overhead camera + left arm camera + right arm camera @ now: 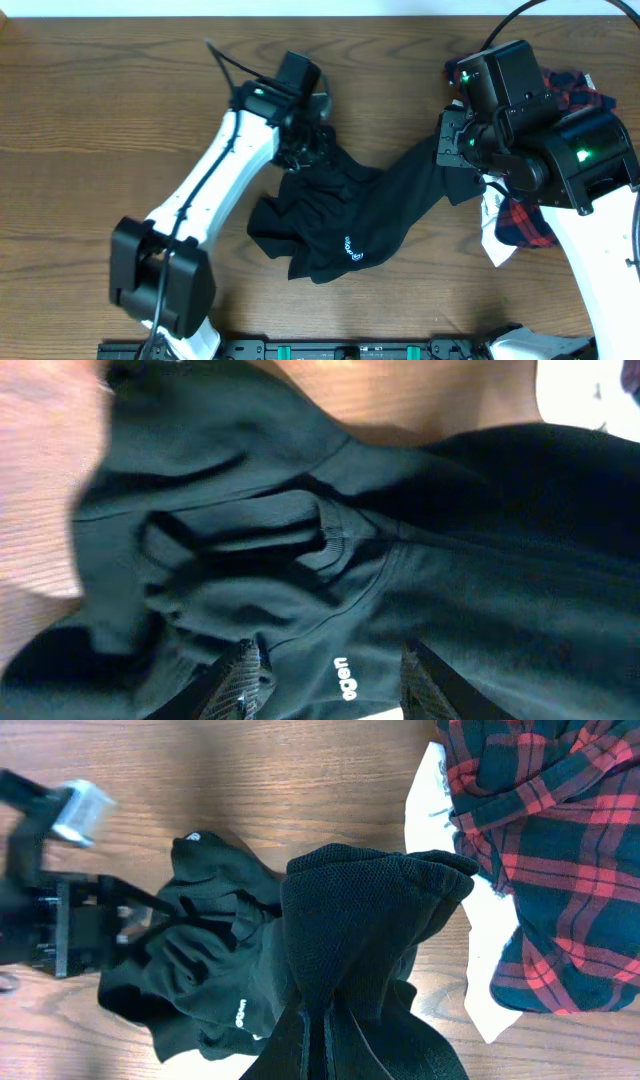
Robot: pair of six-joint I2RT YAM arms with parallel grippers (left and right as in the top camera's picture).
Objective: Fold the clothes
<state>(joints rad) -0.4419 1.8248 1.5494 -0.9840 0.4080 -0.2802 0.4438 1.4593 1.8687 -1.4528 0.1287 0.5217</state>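
Observation:
I should next grab the bunched end of the crumpled black garment (340, 215) with my left gripper, opposite my right gripper, to stretch the garment out for folding.
A crumpled black garment (340, 215) with a small white logo lies mid-table, one end drawn up toward the right. My left gripper (305, 150) is at its upper left corner. In the left wrist view its fingers (332, 682) are partly open just above the black cloth (300, 560), with the logo between them. My right gripper (447, 150) is shut on a bunched fold of the black garment (370, 910) and holds it raised. Its fingers (325, 1035) are pressed together on the cloth.
A red and navy plaid shirt (525, 225) lies at the right under the right arm, also in the right wrist view (560, 840). A white cloth (492, 230) lies beside it (435, 810). The table is brown wood (100, 120).

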